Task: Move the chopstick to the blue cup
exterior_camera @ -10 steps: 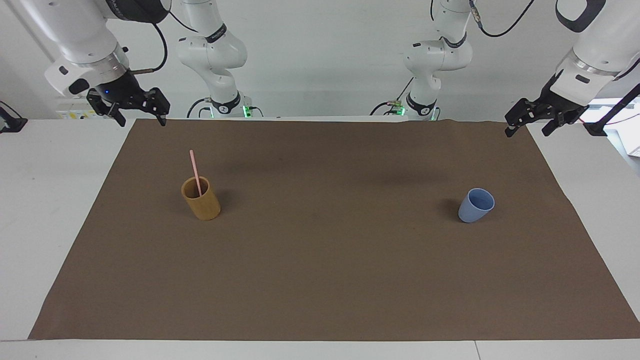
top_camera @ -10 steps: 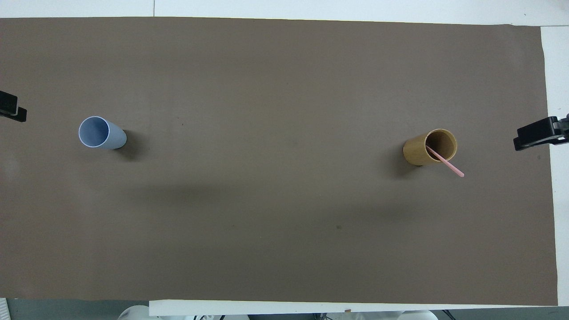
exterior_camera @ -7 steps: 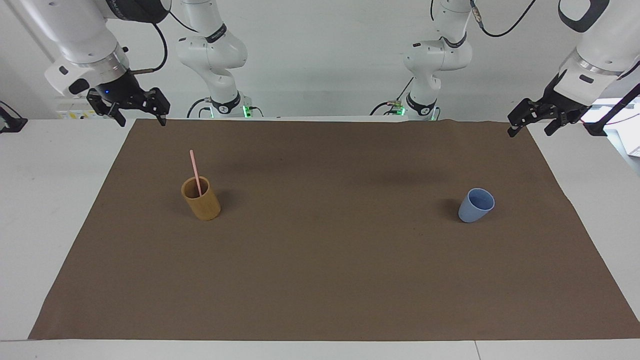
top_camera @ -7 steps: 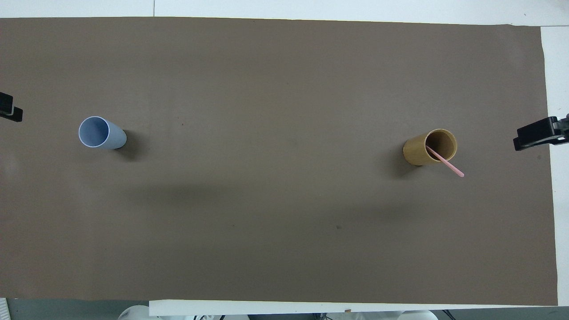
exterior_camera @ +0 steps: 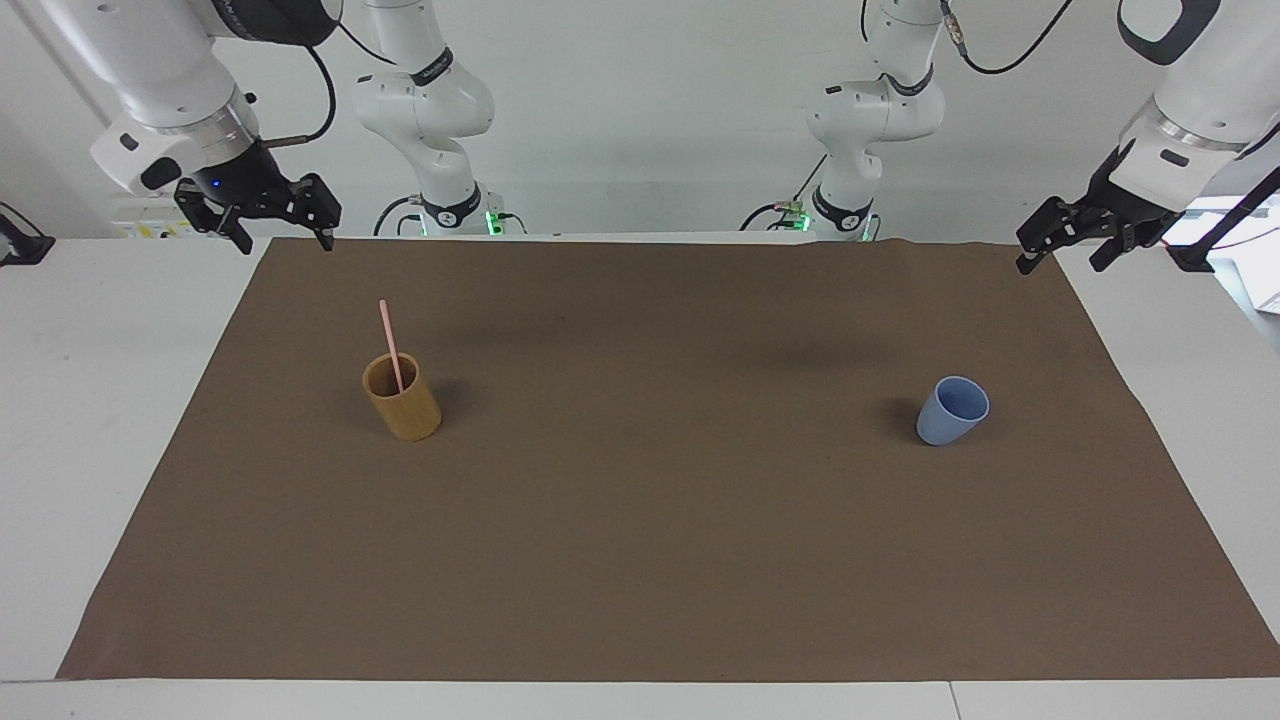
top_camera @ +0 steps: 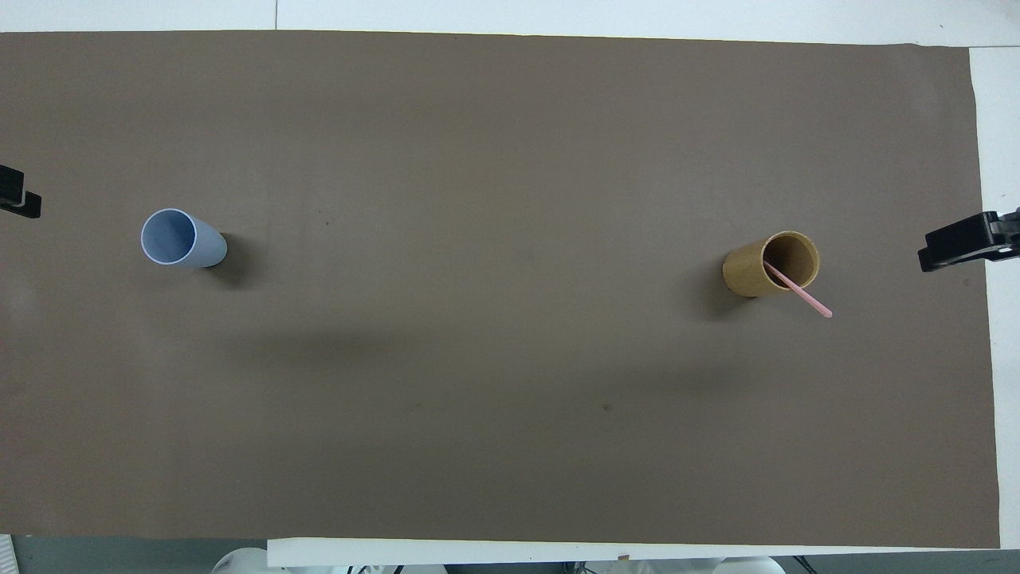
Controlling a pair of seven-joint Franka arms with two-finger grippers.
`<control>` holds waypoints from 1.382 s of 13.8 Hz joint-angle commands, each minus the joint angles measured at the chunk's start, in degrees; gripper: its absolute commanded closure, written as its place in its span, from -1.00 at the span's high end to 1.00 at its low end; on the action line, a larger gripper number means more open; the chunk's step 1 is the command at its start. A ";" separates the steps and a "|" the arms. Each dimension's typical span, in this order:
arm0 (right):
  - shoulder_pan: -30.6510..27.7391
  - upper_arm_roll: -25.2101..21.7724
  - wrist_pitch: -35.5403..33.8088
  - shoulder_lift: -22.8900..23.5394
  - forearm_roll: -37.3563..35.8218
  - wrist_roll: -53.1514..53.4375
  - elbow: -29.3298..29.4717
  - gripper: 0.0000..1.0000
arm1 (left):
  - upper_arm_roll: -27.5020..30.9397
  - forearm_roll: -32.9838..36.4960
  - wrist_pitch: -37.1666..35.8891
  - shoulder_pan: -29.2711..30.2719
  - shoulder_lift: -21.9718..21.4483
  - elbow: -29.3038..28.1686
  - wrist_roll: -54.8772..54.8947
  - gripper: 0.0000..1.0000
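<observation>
My right gripper is to grab the pink chopstick by its exposed upper end (top_camera: pixel 818 305) next. Then it can move the chopstick to the blue cup (top_camera: pixel 182 237).
A pale pink chopstick (exterior_camera: pixel 389 340) stands in the tan holder (exterior_camera: pixel 404 408) toward the right arm's end of the table, its top leaning toward the robots; it also shows in the overhead view (top_camera: pixel 806 296), in the holder (top_camera: pixel 749 271). The blue cup (exterior_camera: pixel 950 412) stands upright and empty toward the left arm's end, and shows in the overhead view (top_camera: pixel 177 239). My right gripper (exterior_camera: pixel 286 245) is open and empty, raised over the middle of the mat's end on its side. My left gripper (exterior_camera: pixel 1060 266) is open and empty, raised over the middle of the mat's other end.
A brown mat (exterior_camera: pixel 660 520) covers most of the white table (exterior_camera: pixel 90 400). Only the grippers' tips show in the overhead view, the right gripper (top_camera: pixel 960 247) and the left gripper (top_camera: pixel 17 199), at the mat's two ends.
My left gripper has moved slightly outward, away from the blue cup. The right gripper, the cups and the chopstick have stayed in place.
</observation>
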 commanded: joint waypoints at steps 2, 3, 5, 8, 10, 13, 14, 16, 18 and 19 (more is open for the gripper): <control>-0.71 0.12 -0.08 -0.80 1.40 -1.27 -1.37 1.00 | 0.13 0.93 24.01 1.25 -6.44 -26.37 -0.65 1.00; -0.62 0.12 1.49 -0.80 2.71 -1.18 -1.65 1.00 | 0.13 0.93 30.27 1.52 -5.75 -31.85 -0.66 1.00; -0.10 0.21 6.06 -0.89 4.90 -0.83 -5.58 1.00 | 0.13 0.93 39.60 1.70 -2.59 -38.20 -0.66 1.00; 0.96 0.21 15.90 -1.07 7.46 -0.83 -16.38 1.00 | 0.13 0.93 42.80 2.75 0.67 -39.46 -2.05 -0.98; 3.24 0.12 20.99 -0.81 7.47 -0.83 -20.70 0.87 | 0.05 0.93 42.81 2.05 1.46 -38.94 -4.60 -1.00; 3.16 0.12 24.44 0.42 7.38 -1.27 -26.60 0.71 | -0.22 0.93 46.84 -4.78 2.34 -38.50 -14.24 -1.00; 2.99 0.12 24.28 1.04 6.77 -1.44 -27.13 0.55 | -0.30 0.93 46.85 -10.03 3.82 -36.32 -20.63 -1.00; 2.99 0.04 23.57 1.04 6.32 -1.62 -28.10 0.48 | -0.22 0.84 45.02 -19.61 4.97 -32.01 -33.99 -1.00; 2.99 0.12 23.39 0.69 6.32 -1.62 -28.89 0.34 | -0.22 0.84 42.81 -28.06 5.16 -30.49 -42.81 -1.00; 2.99 0.12 23.39 0.60 6.32 -1.71 -29.16 0.17 | -0.22 0.84 42.29 -31.49 4.64 -30.84 -46.50 -1.00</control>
